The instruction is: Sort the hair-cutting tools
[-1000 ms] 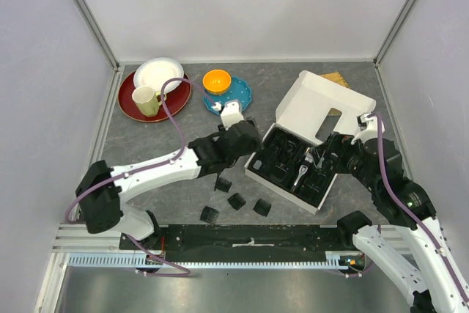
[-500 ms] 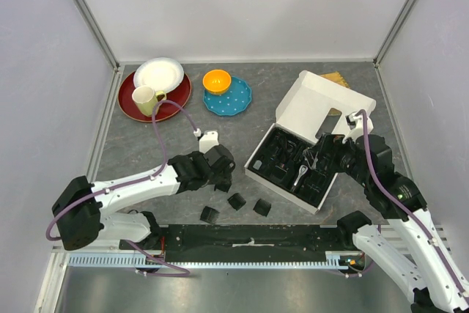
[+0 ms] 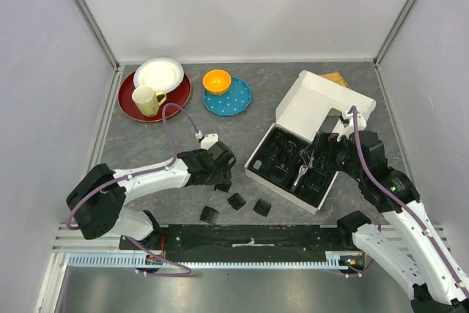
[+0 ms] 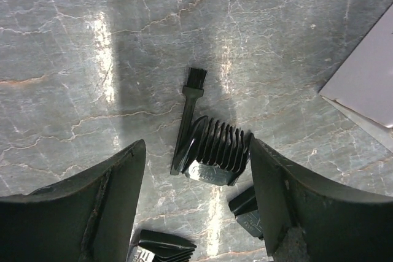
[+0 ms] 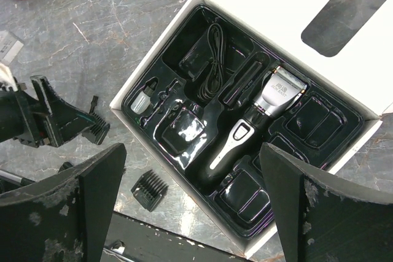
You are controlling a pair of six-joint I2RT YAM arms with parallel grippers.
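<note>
The left gripper grabs the small black brush by its thin handle (image 4: 185, 122) next, bristles pointing away from the gripper, to fit it into the tray's slot.
Several black comb attachments lie on the table left of the box: one (image 3: 236, 201), another (image 3: 261, 207) and a third (image 3: 209, 215). My left gripper (image 3: 218, 174) is open and empty low over a further comb (image 4: 218, 151), which lies beside a small black brush (image 4: 187, 118). The black-and-silver clipper (image 5: 258, 124) lies in the box's black tray (image 5: 184, 130), with the black cord (image 5: 212, 59) in a pocket. My right gripper (image 5: 191, 151) is open and empty above the tray. I cannot pick out a black cylinder.
The white box lid (image 3: 311, 104) stands open behind the tray. A red plate (image 3: 132, 104) with a white plate and a mug, and a blue plate (image 3: 238, 97) with an orange bowl, sit at the back left. A black rail (image 3: 249, 236) runs along the near edge.
My left gripper has drawn back from the box's left edge toward the near left and now sits over the loose combs. My right gripper has shifted slightly over the tray.
</note>
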